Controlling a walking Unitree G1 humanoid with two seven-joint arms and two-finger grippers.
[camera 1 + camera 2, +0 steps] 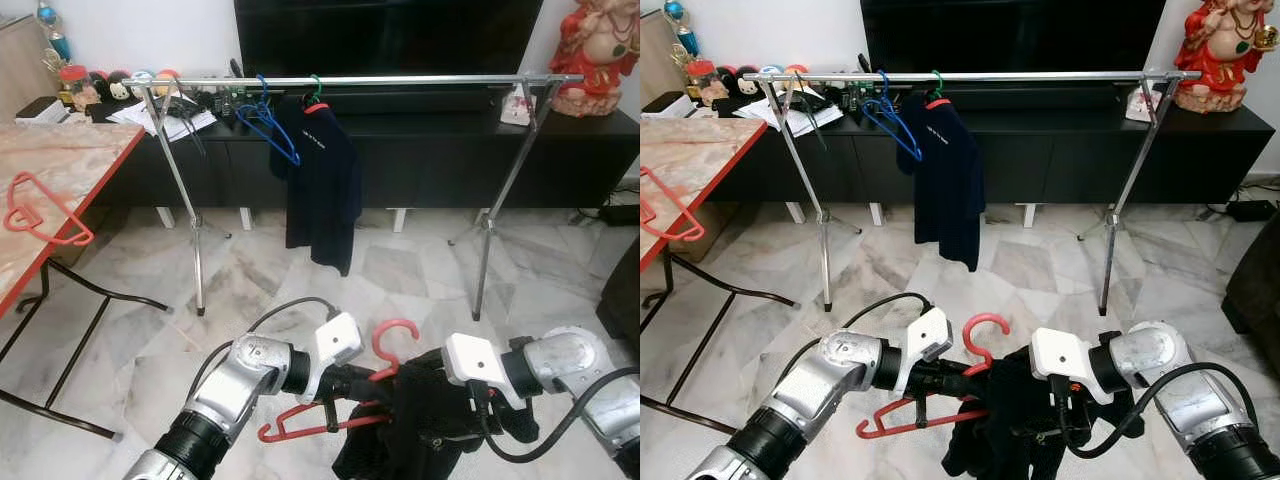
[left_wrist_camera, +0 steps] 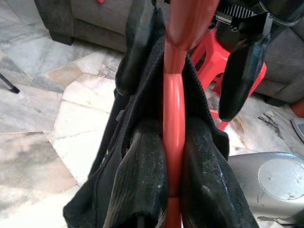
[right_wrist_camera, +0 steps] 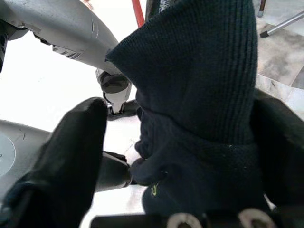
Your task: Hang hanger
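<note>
The robot's right hand should next grab the dark garment by its ribbed collar (image 3: 199, 80) to pull it onto the red hanger.
A red hanger (image 1: 395, 335) with a dark knit garment (image 1: 405, 425) draped on it hangs low over the floor in front of me. My left gripper (image 1: 365, 385) is shut on the hanger's neck; in the left wrist view both fingers (image 2: 142, 175) pinch the red bar (image 2: 173, 118). My right gripper (image 1: 445, 420) is at the garment from the right. In the right wrist view its fingers (image 3: 71, 152) stand apart around the knit cloth (image 3: 199, 95), open. The silver clothes rail (image 1: 420, 79) runs across ahead, above the grippers.
On the rail hang a dark shirt (image 1: 320, 180) and a blue hanger (image 1: 270, 125). The rack's legs (image 1: 195, 250) stand on the marble floor. A red-edged table (image 1: 70, 160) at the left holds another red hanger (image 1: 40, 215). A black TV console (image 1: 450, 150) lies behind.
</note>
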